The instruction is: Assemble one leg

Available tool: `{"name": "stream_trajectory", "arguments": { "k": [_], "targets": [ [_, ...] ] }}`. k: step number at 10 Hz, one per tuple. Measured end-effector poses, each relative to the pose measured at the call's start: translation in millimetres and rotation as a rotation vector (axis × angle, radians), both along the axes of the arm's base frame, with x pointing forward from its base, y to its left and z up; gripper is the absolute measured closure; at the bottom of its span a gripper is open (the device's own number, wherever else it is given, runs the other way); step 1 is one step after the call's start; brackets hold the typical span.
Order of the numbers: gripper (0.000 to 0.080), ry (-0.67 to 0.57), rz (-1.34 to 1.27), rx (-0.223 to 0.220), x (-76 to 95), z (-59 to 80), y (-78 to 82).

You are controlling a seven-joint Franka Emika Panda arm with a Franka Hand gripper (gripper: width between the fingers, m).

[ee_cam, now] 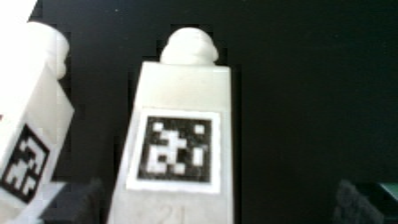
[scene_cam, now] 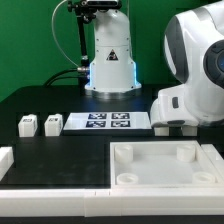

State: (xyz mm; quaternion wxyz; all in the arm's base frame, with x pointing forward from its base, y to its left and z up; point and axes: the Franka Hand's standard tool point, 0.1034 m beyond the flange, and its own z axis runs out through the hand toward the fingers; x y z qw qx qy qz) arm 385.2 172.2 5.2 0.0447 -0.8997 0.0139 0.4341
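Note:
My fingers are down on either side of the tagged leg in the wrist view. My gripper needs to close on it, as it would hold the leg now.
In the wrist view a leg (ee_cam: 180, 130), a white blocky peg with a black-and-white tag on its upper face and a rounded tip, lies on the black table. A second leg (ee_cam: 27, 115) lies close beside it, also showing a tag. My gripper (ee_cam: 214, 205) is open. Its dark fingertips (ee_cam: 377, 196) stand on either side of the tagged leg's end, with a gap on one side. In the exterior view my gripper (scene_cam: 170, 127) is low over the table, mostly hidden by the white wrist. Two more legs (scene_cam: 27, 125) (scene_cam: 51, 124) lie at the exterior view's left.
The marker board (scene_cam: 105, 122) lies between the left-hand legs and my arm. The large white tray-like piece (scene_cam: 118, 152) with round corner sockets lies in front. A white block (scene_cam: 5, 160) sits at the far left, and a white rail (scene_cam: 60, 198) runs along the front.

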Motion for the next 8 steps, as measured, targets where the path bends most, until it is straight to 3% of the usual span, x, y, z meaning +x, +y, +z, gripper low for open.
{"name": "stream_trajectory", "arguments": {
  "k": [2, 3, 4, 5, 6, 8],
  "targets": [
    [0.0150, -0.001, 0.000, 0.002, -0.6, -0.5, 0.9],
    [0.0262, 0.000, 0.000, 0.002, -0.8, -0.7, 0.9],
    [0.0262, 0.000, 0.000, 0.002, -0.8, -0.7, 0.9],
    [0.0446, 0.000, 0.000, 0.003, -0.8, -0.7, 0.9],
    [0.0509, 0.000, 0.000, 0.003, -0.9, -0.7, 0.9],
    [0.0509, 0.000, 0.000, 0.003, -0.9, -0.7, 1.0]
  ]
}}
